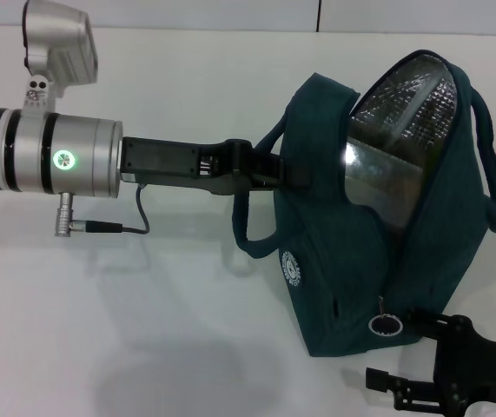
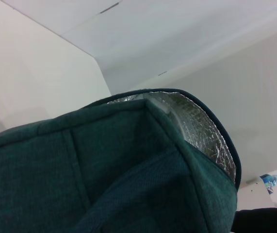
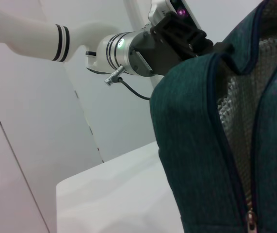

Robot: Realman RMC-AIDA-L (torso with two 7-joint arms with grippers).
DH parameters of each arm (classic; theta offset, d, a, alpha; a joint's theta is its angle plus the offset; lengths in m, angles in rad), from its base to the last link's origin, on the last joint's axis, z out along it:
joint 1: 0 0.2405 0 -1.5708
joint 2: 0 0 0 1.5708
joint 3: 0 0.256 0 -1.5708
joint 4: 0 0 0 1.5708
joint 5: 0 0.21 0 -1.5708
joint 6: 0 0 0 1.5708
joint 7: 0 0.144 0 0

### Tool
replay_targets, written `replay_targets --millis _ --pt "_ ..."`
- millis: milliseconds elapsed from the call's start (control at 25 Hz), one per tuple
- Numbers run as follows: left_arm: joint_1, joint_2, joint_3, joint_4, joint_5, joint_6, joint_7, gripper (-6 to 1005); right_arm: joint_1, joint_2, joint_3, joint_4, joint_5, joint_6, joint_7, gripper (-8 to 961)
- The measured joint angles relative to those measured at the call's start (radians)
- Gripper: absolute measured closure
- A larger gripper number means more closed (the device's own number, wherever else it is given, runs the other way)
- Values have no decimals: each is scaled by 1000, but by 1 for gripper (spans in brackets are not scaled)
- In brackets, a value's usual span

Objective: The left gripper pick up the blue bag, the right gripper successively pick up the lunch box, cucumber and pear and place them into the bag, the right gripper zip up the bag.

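My right gripper should close on the ring zipper pull now, because its fingertips reach either side of the zipper pull's loop.
The blue bag stands on the white table, its mouth open and silver foil lining showing. My left gripper, on the silver wrist with the green light, is shut on the bag's top edge by a handle. The left wrist view shows the bag close up. My right gripper is low, just beside the ring zipper pull. In the right wrist view the bag's zipper track runs down to a slider, with the left gripper beyond. The clear lunch box shows inside the open bag; cucumber and pear are out of view.
The white table spreads under the bag, and its edge shows in the right wrist view. A cable hangs from the left wrist. A water bottle stands far off.
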Motion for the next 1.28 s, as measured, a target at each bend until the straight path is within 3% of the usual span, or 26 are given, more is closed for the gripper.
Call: replay_targets --millis 240,880,1120,1280 --pt "-1 1 0 0 0 -1 3 959 -1 -2 0 0 0 13 -5 178" --pt "-3 -1 2 0 0 0 10 959 10 1 -1 -5 14 24 3 819" --pt "-3 -1 1 0 0 1 15 960 10 1 -1 -6 15 31 3 946" --pt "-3 0 1 0 -8 0 15 960 8 0 2 -4 15 32 4 944"
